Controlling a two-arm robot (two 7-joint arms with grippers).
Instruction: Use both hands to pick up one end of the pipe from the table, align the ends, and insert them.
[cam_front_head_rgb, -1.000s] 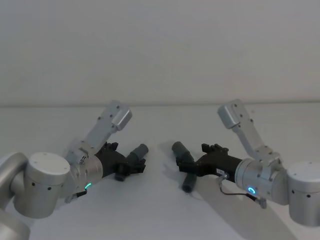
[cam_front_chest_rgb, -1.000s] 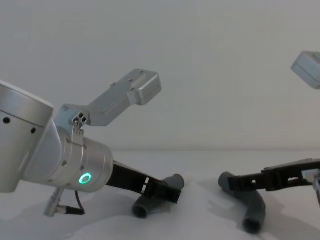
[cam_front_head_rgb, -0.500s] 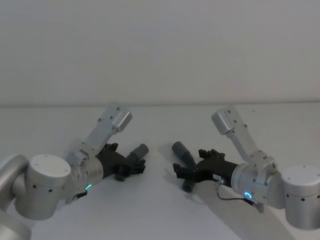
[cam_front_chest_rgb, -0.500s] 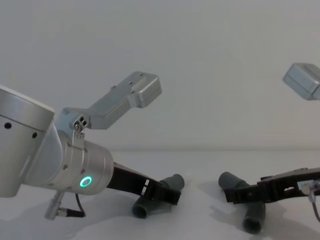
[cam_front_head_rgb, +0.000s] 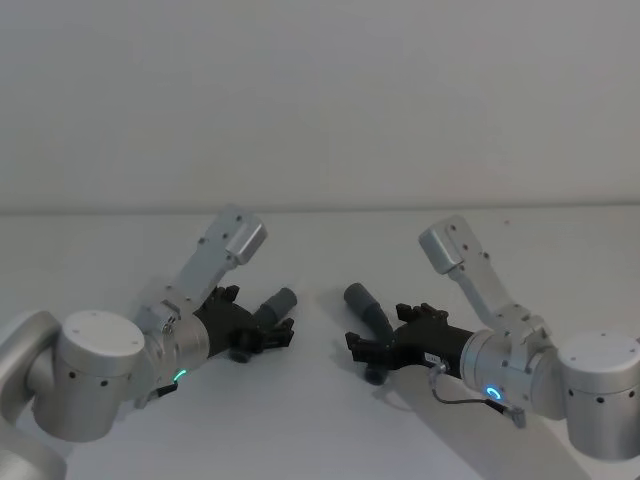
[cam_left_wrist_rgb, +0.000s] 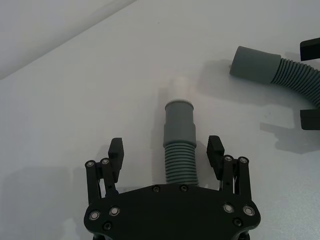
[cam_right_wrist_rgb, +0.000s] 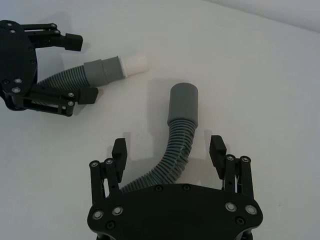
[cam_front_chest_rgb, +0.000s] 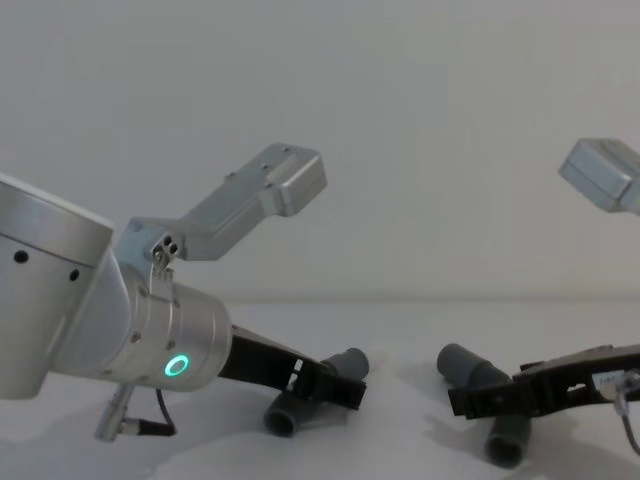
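My left gripper grabs the pipe piece by its ribbed part (cam_left_wrist_rgb: 181, 164) next, which leaves the pipe piece's pale tip free to slide into the round collar.
Two dark grey ribbed pipe pieces lie on the white table (cam_front_head_rgb: 320, 420). The left piece (cam_front_head_rgb: 275, 303) ends in a narrow neck with a pale whitish tip (cam_left_wrist_rgb: 179, 90). My left gripper (cam_left_wrist_rgb: 165, 147) stands open astride its ribbed part, fingers (cam_left_wrist_rgb: 116, 150) clear on both sides. The right piece (cam_front_head_rgb: 362, 300) curves up to a wider round collar (cam_right_wrist_rgb: 183, 102). My right gripper (cam_right_wrist_rgb: 168, 145) is open too and straddles that piece's ribbed bend. In the chest view the left gripper (cam_front_chest_rgb: 330, 385) and the right gripper (cam_front_chest_rgb: 470, 400) sit low by the table, with the two ends facing each other across a gap.
A plain pale wall rises behind the table's far edge (cam_front_head_rgb: 320, 208). Both silver forearms angle inward from the near corners, the left arm (cam_front_chest_rgb: 150, 330) bulking large in the chest view.
My right gripper has come down and slid leftward along its pipe piece, now lower at the table. The left gripper and both pipe pieces have barely moved.
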